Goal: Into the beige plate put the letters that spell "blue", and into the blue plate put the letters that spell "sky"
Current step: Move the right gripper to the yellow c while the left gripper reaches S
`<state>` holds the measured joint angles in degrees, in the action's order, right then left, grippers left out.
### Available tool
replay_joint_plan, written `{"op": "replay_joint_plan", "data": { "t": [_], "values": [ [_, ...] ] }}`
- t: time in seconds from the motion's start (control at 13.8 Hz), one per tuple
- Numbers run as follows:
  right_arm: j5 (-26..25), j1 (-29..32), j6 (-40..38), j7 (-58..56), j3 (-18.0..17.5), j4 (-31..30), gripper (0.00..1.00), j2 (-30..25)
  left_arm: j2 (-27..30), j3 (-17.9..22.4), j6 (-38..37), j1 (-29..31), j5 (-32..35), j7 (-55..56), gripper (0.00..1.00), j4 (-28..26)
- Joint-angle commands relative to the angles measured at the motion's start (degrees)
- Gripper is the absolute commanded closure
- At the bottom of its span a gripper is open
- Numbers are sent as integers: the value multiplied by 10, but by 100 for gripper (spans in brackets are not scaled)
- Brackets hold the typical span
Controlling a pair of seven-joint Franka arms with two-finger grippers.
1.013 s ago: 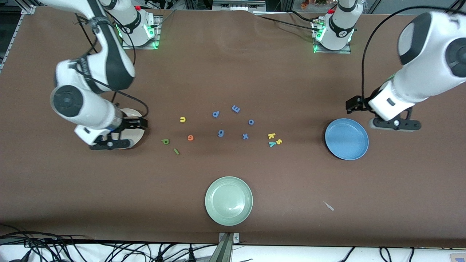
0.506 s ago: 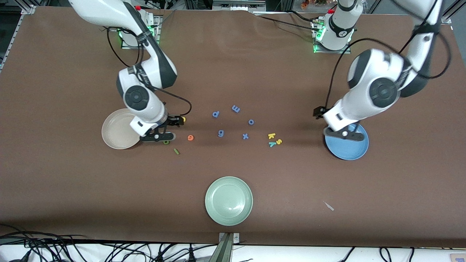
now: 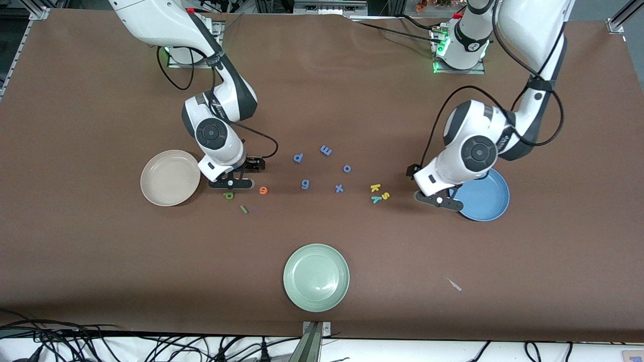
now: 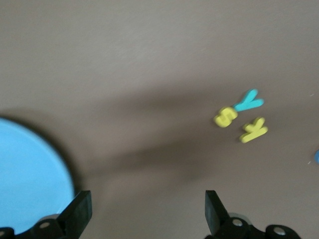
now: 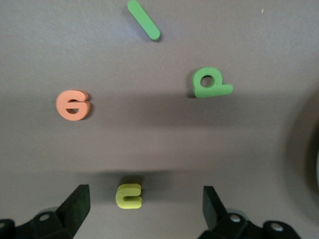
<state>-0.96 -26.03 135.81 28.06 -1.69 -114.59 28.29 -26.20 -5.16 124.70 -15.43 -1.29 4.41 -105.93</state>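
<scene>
My right fingers, above the yellow u, must move about 3 cm back toward my base and lower about 2 cm, or they'd miss if they closed now.
My right gripper hangs open over the yellow u, which lies a little nearer the right arm's base than its fingertips and is hidden in the front view. Close by on the table lie the green b, the green l and the orange e. The beige plate sits beside them, toward the right arm's end. My left gripper is open and empty over bare table at the blue plate's rim. The yellow k, yellow s and teal y cluster a short way off.
Several small blue letters are scattered mid-table between the two letter groups. A pale green plate stands nearer the front camera. A small pale scrap lies beside it, toward the left arm's end.
Both arms swung in toward the middle. The right gripper left the beige plate and came over the yellow u. The left gripper crossed the blue plate toward the k, s and y.
</scene>
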Motion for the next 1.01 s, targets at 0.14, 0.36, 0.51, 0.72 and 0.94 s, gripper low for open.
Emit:
{"op": "replay_joint_plan", "data": {
  "t": [0.14,0.36,0.51,0.72,0.94],
  "values": [
    [-1,-4,16,30,-13,-9,0,12,-78,9,119,-51,-51,-1,0,20],
    [-1,-4,16,36,-21,-10,1,16,-92,9,138,-60,-61,-2,0,20],
    [-1,-4,16,36,-22,-11,8,18,-96,9,139,-60,-60,-4,8,20],
    [-1,-4,17,35,-26,-12,19,19,-105,9,158,-62,-61,-3,18,20],
    [-1,-4,24,35,-27,-12,31,23,-113,9,174,-70,-61,-3,20,20]
  ]
}}
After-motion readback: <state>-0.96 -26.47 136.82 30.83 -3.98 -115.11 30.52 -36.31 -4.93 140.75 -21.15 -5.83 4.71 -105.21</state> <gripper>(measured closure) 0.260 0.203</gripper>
